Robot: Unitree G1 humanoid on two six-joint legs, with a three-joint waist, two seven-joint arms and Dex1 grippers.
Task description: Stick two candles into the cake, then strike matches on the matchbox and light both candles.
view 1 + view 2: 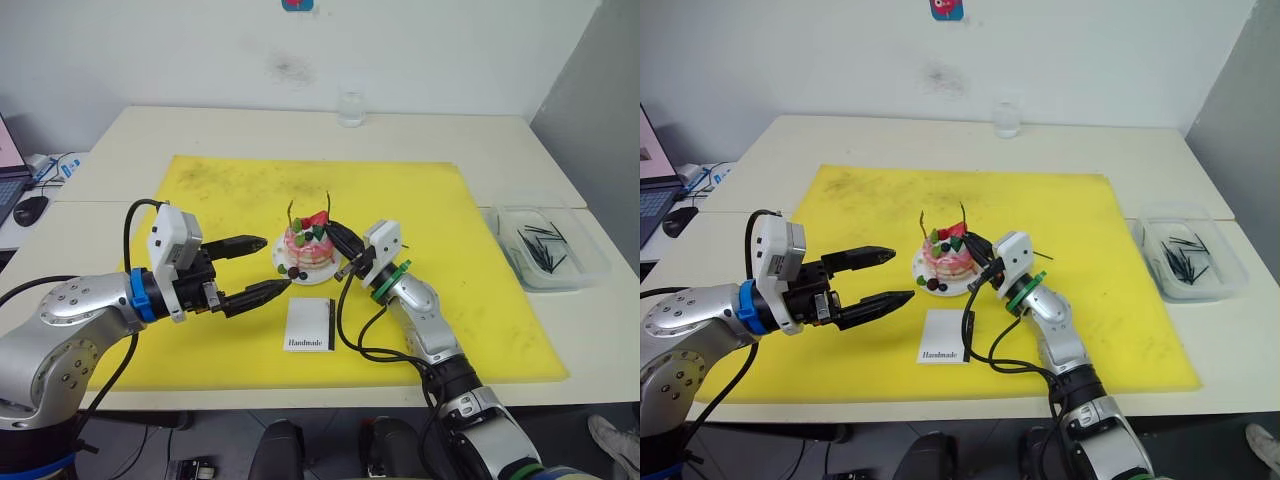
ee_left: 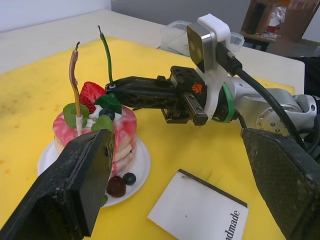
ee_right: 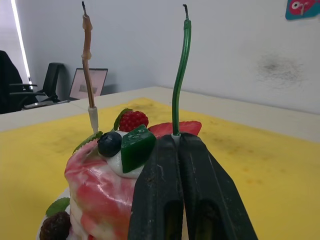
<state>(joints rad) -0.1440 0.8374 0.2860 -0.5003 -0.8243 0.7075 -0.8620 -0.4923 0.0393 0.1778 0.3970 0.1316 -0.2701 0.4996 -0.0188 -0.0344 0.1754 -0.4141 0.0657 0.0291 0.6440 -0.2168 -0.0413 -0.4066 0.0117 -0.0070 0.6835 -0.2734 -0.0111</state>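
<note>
Next, my left gripper grabs the matchbox by its plain opposite edge, so the white matchbox's dark striking strip (image 1: pixel 332 325) (image 2: pixel 212 188) stays free for the matches.
The pink-and-white cake (image 1: pixel 308 248) sits on its white plate (image 1: pixel 285 268) mid-mat. Two candles stand upright in it: a pinkish one (image 3: pixel 88 60) and a green one (image 3: pixel 181 65). My right gripper (image 3: pixel 177 145) is at the cake's right side, shut on the foot of the green candle (image 1: pixel 327 205). At the cake's left, my left gripper (image 1: pixel 272 263) is open and holds nothing. The white matchbox (image 1: pixel 309 325) lies flat in front of the cake. Dark matches (image 1: pixel 540 245) lie in a clear tray at the right.
The yellow mat (image 1: pixel 440 230) covers the middle of the white table. The clear tray (image 1: pixel 590 262) sits off the mat's right edge. A glass (image 1: pixel 351 108) stands at the back. A mouse (image 1: pixel 30 208) lies at the far left.
</note>
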